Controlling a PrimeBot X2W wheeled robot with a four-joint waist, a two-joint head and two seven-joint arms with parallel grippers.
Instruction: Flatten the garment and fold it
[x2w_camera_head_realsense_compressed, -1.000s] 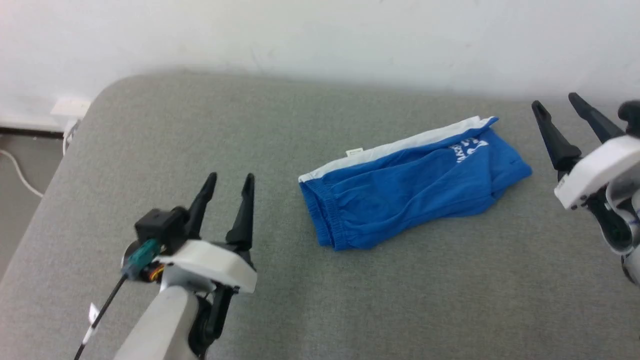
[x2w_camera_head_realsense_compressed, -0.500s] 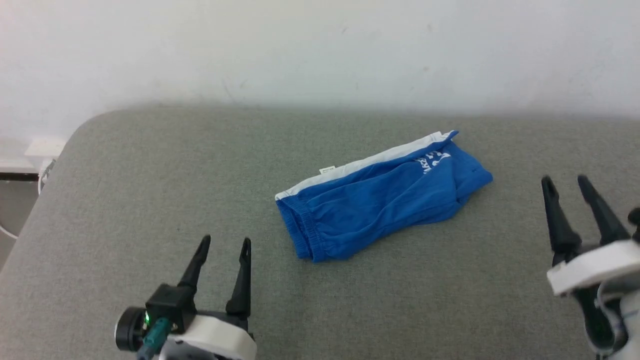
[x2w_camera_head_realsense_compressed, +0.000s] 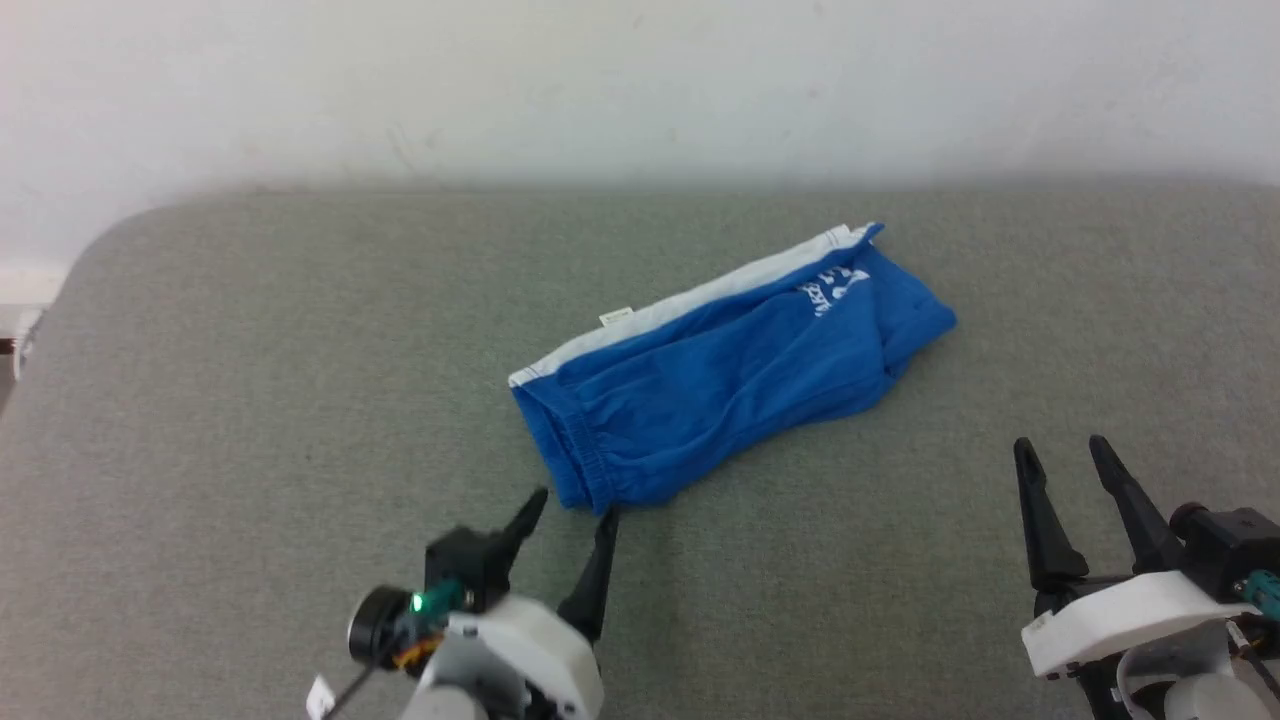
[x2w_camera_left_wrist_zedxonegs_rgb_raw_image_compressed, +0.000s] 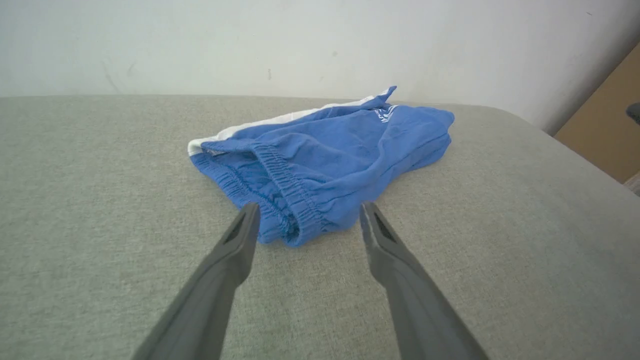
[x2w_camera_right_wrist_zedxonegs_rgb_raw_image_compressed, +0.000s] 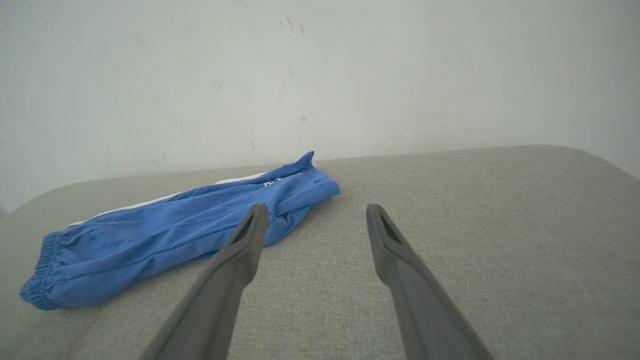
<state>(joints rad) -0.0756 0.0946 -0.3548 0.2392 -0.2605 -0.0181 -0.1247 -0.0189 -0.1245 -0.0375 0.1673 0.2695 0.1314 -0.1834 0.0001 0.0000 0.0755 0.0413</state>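
Note:
The shorts will next be held by my left gripper at the waistband's lower corner, because its gathered edge stands up while the cloth behind lies loose.
Bright blue shorts (x2w_camera_head_realsense_compressed: 720, 375) with a white stripe, a small white label and white print lie bunched and folded lengthwise on the grey cushioned surface (x2w_camera_head_realsense_compressed: 250, 380). The elastic waistband end points toward me at lower left. My left gripper (x2w_camera_head_realsense_compressed: 575, 503) is open, its tips just short of the waistband (x2w_camera_left_wrist_zedxonegs_rgb_raw_image_compressed: 295, 200), touching nothing. My right gripper (x2w_camera_head_realsense_compressed: 1063, 450) is open and empty, well to the right and nearer than the shorts (x2w_camera_right_wrist_zedxonegs_rgb_raw_image_compressed: 175, 232). In the left wrist view my left gripper (x2w_camera_left_wrist_zedxonegs_rgb_raw_image_compressed: 307, 212) frames the waistband corner.
A white wall (x2w_camera_head_realsense_compressed: 640, 80) runs behind the grey surface. The surface's rounded left corner (x2w_camera_head_realsense_compressed: 90, 240) drops off to the floor. A tan panel (x2w_camera_left_wrist_zedxonegs_rgb_raw_image_compressed: 605, 130) stands beyond the right end in the left wrist view.
The head camera has shifted, so the whole scene slid. My left gripper has come right and down to the waistband end. My right gripper has dropped lower and nearer.

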